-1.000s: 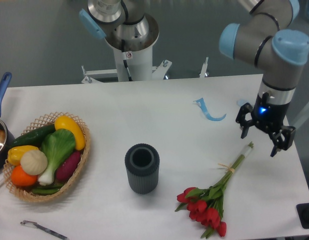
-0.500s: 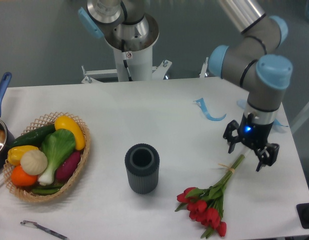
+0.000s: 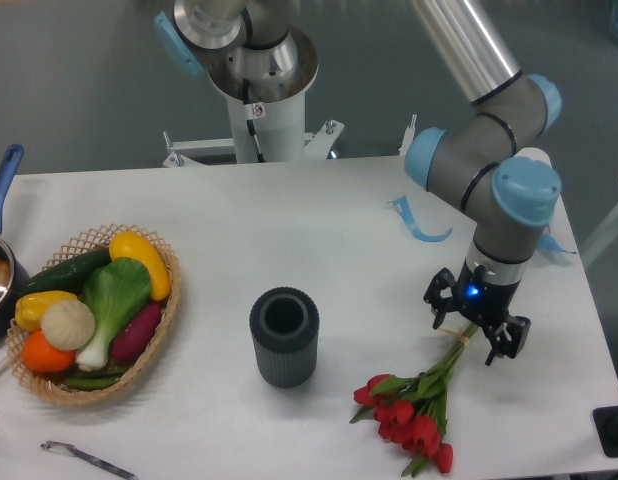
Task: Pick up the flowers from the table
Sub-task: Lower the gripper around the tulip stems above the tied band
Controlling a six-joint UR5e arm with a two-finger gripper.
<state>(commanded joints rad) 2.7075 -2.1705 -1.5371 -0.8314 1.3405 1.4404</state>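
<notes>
My gripper will next grab the green stems near the flowers' band to pick up the flowers, because the thin red petals of the flower heads would crush between fingers.
The flowers, a bunch of red tulips with green leaves and long green stems, lie on the white table at the front right. Their heads point toward the front edge and the stems run up to the right. My gripper stands open directly over the upper part of the stems, one finger on each side of them, near the thin band. The stem ends are hidden behind the gripper.
A dark ribbed cylindrical vase stands upright left of the flowers. A wicker basket of vegetables sits at the far left, beside a pan with a blue handle. A blue strip lies behind the gripper. A metal tool lies at the front left.
The gripper has moved left and toward the front, coming down from beyond the stem tips to straddle the stems. It stays open. The flowers have not moved.
</notes>
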